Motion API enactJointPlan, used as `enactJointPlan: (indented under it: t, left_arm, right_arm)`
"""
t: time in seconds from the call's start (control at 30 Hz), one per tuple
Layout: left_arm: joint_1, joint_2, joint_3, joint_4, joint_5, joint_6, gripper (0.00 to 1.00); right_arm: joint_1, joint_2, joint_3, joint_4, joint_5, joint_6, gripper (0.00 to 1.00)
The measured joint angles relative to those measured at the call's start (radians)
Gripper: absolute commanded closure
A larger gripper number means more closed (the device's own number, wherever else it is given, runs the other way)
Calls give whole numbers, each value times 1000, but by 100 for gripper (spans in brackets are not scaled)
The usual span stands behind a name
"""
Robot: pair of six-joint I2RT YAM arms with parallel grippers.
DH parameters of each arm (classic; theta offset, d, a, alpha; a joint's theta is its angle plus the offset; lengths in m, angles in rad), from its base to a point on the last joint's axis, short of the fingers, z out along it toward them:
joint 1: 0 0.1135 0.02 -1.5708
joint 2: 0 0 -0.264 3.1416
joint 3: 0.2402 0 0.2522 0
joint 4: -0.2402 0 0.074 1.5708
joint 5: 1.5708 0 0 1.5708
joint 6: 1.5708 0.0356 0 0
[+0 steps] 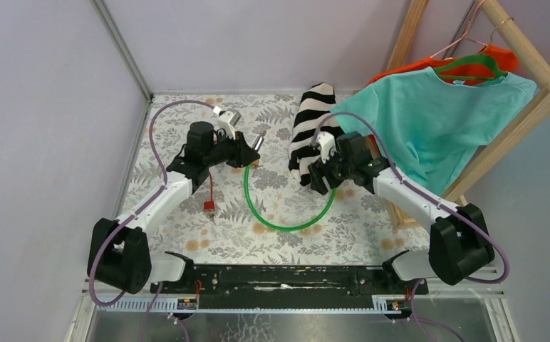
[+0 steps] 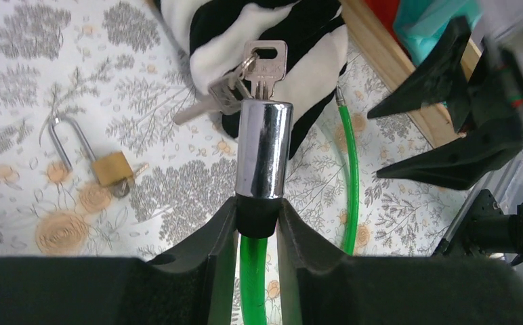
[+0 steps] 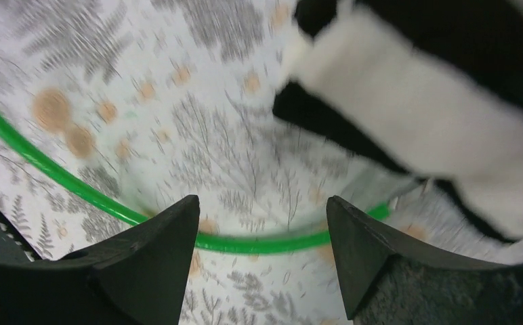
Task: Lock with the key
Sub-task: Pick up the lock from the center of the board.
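The green cable's tip needs to stay clear to go into the lock cylinder (image 2: 264, 149), so my right gripper will grab the cable just behind its metal-tipped loose end.
My left gripper (image 2: 257, 217) is shut on the black collar at the base of the cable lock's chrome lock cylinder (image 2: 264, 149), and holds it off the table. A silver key (image 2: 265, 61) sits in the cylinder's far end, and a ring with other keys hangs beside it. The green cable (image 1: 286, 226) loops from the cylinder across the table toward my right gripper (image 1: 320, 174). Its metal-tipped free end (image 2: 339, 91) lies loose by the striped cloth. My right gripper (image 3: 262, 210) hovers open over the green cable (image 3: 265, 242), with nothing between its fingers.
A small brass padlock (image 2: 112, 168) lies on the floral tablecloth left of the cylinder. A red cable lock lies on the table under the left arm. A black-and-white striped cloth (image 1: 308, 128) lies at the back middle. A teal shirt (image 1: 429, 121) hangs on a wooden rack (image 1: 536, 92) at right.
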Motion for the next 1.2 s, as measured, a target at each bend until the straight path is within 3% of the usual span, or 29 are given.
enactJointPlan:
  t: [0.23,0.43,0.9,1.03,1.2]
  left_arm:
    - [0,8,-112,35,-27,-75,100]
    - [0,7,-133,73,-25,-78,100]
    - [0,-7,-145,131,10,-77,100]
    - [0,-10,-147,143,17,-74,100]
    - [0,-11,-156,159,32,-65,100]
  right_arm:
    - [0,-5,-198,48,157,134,25]
    - [-1,0,-201,124,258,198,28]
    - [-3,177,-184,155,377,225,51]
    - [-3,200,-171,157,380,224,61]
    - [-3,225,-156,166,387,226,86]
